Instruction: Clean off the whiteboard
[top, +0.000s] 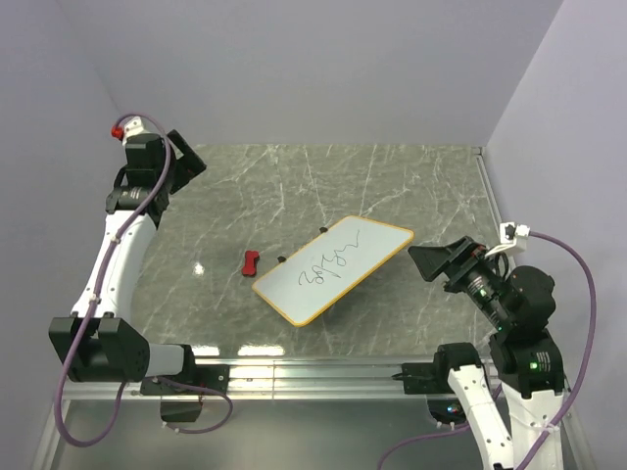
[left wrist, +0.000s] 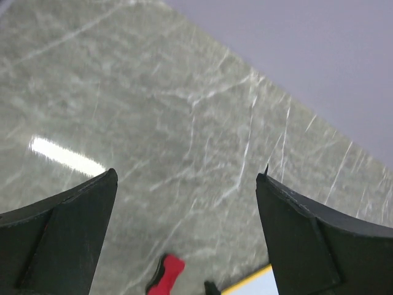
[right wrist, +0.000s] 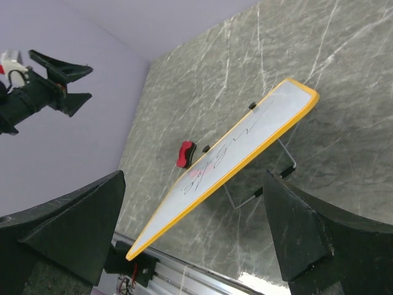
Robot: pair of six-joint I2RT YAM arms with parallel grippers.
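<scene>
The left gripper takes the small red eraser across its narrow red middle [top: 251,262] next. That keeps the eraser's dark bottom free to erase the whiteboard [top: 333,269].
The whiteboard [top: 333,269], white with a yellow-orange rim and a dark scribble, stands tilted on a wire stand in the middle of the table. It also shows in the right wrist view [right wrist: 233,160], and its corner shows in the left wrist view [left wrist: 255,284]. A small red eraser [top: 251,263] lies on the table just left of it, also seen in the left wrist view [left wrist: 167,275] and the right wrist view [right wrist: 186,153]. My left gripper [top: 186,160] is open, raised at the far left. My right gripper [top: 431,260] is open, just right of the board.
The table is grey marble [top: 294,186] with purple walls on three sides. A metal rail [top: 313,372] runs along the near edge. The board's wire stand [right wrist: 276,178] rests on the table under its right side.
</scene>
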